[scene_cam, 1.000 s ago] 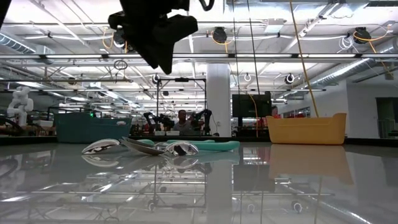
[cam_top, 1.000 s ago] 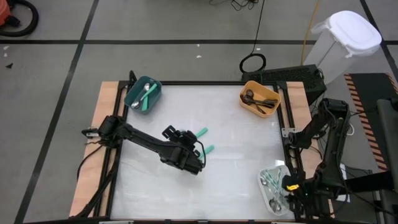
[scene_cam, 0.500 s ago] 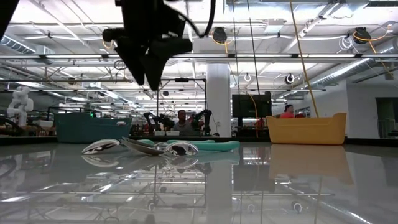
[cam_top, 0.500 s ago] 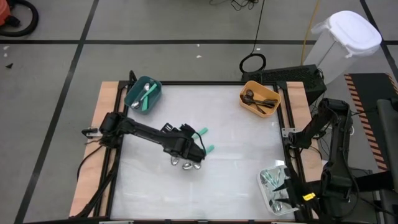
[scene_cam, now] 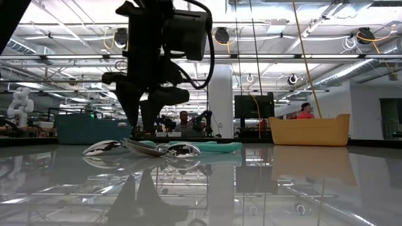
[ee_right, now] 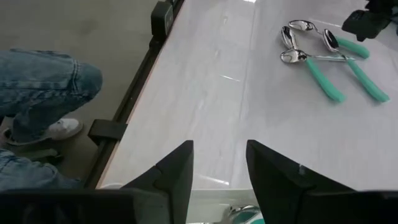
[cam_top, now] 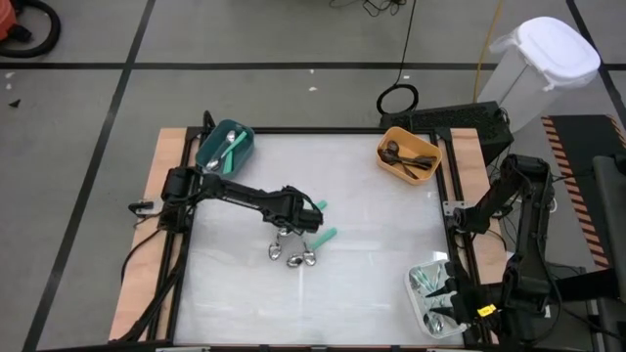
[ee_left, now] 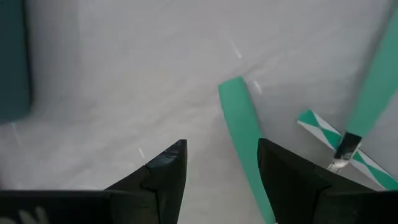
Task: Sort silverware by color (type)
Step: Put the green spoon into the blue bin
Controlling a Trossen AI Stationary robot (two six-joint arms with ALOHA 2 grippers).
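Note:
My left gripper's fingers are still above the teal handle and closing now would miss it, so the left gripper goes lower before it closes.
Four silver spoons, three with teal-green handles (ee_right: 323,59) and one with a green-and-white patterned handle, lie together in the middle of the table, bowls (cam_top: 290,255) toward the near edge. My left gripper (cam_top: 309,221) hangs just above their handle ends, open and pointing steeply down (scene_cam: 143,129). In the left wrist view one teal handle (ee_left: 241,134) ends between the fingers, close to one of them; I see no touch. My right gripper (ee_right: 217,155) is open and holds nothing. It hovers over the clear bin (cam_top: 428,293) at the near right corner.
A teal bin (cam_top: 225,147) with teal-handled utensils stands at the far left corner. An orange bin (cam_top: 409,156) with dark utensils stands at the far right. The clear bin holds silver pieces. A person's jeans-clad legs (ee_right: 43,93) stand beside the table's edge.
My left gripper has swung from over the spoon bowls toward the far edge and come down over the handle ends, tipping steeper; the bowls now show. It has stayed open. My right wrist has risen and shifted sideways over the clear bin. The spoons have not moved.

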